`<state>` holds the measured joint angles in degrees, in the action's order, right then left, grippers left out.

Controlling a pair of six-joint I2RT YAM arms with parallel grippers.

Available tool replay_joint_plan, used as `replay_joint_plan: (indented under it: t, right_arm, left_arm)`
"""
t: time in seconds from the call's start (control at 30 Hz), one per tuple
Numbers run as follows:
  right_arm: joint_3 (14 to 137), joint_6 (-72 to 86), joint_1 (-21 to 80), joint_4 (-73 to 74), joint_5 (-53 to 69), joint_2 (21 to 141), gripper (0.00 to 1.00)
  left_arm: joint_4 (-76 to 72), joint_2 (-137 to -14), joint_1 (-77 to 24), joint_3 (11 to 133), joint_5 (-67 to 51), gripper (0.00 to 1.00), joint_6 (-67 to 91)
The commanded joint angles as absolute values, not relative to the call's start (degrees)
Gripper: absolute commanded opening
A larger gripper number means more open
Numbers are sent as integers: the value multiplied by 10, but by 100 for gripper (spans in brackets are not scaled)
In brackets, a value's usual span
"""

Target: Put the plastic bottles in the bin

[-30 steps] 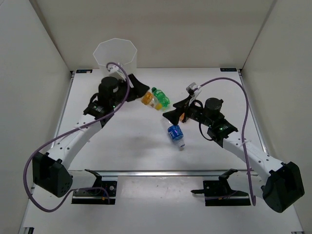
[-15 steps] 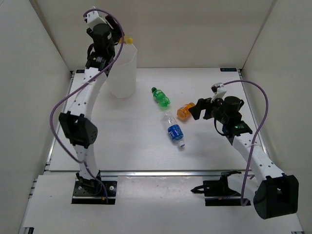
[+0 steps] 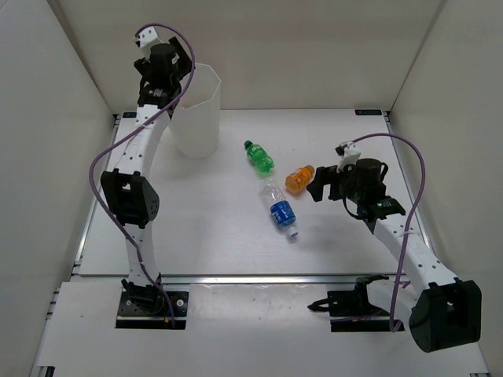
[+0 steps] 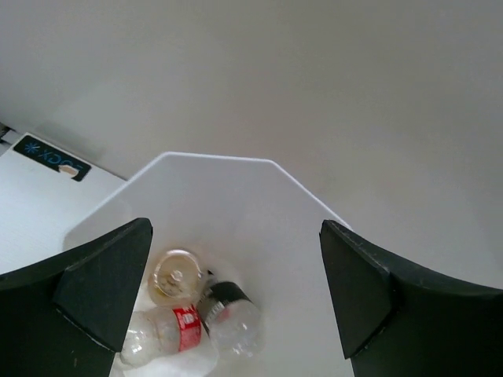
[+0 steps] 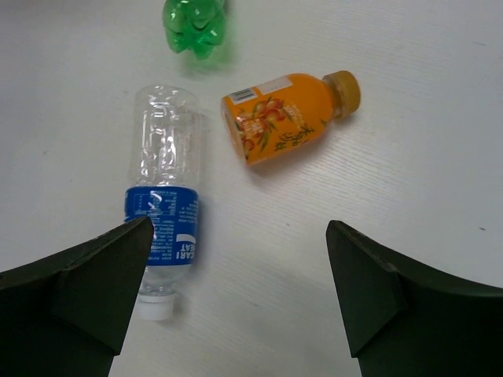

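The clear bottle should go in the bin [image 3: 196, 118], so the robot's left gripper should reach the bottle and grab its blue label [image 3: 283, 213].
The translucent white bin [image 3: 196, 118] stands at the back left. My left gripper [image 3: 179, 69] hangs over its rim, open and empty. In the left wrist view [image 4: 236, 236] I look down into the bin [image 4: 259, 204]. On its floor lie the clear red-label bottle [image 4: 169, 334], a second clear bottle [image 4: 232, 318] with a dark-looking label and a third bottle showing a round yellowish end. The green bottle [image 3: 258, 157], orange bottle [image 3: 299, 178] and blue-label bottle [image 3: 279, 208] lie on the table. My right gripper [image 3: 314, 186] is open and empty just right of the orange bottle [image 5: 287, 118], above the table [image 5: 236, 236].
White walls close the table on the left, back and right. The blue-label bottle [image 5: 165, 212] lies with its white cap toward me, the green bottle [image 5: 196, 27] beyond it. A bright rail runs along the table's near edge [image 3: 259, 277].
The left arm rose from the table to above the bin, carrying a yellow-capped bottle. That bottle has since left the jaws. The orange bottle now lies right of the green one, near the right gripper.
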<state>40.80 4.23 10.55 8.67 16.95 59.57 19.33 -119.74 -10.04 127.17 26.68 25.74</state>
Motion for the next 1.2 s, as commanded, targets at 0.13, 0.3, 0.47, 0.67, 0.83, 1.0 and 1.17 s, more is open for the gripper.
replay_joint_plan:
  t: [0.13,0.3,0.47,0.67,0.83,1.0,1.17]
  right_arm:
    - [393,25,176,111,166,575,90]
    - [364,33,224,123,109,546,90]
    - [327,64,178,153,102,479,90]
    - [297,81,92,192,126,385,91]
    - [287,81,72,207,129,353,91]
    - [274,79,73,214,99,345,93]
    - [265,85,57,204,89,337,99]
  left_arm:
    - [214,-1013,-149,1137,187,99,236]
    - [265,-883,-257,974,115,98,238]
    - [284,-845,-368,811,65,99,336]
    - [241,-900,-442,722,58,99,442]
    - [216,-962,-464,735,48,99,478]
    - [201,-997,-495,721,68,98,505]
    - [213,-1058,-505,737,71,99,512]
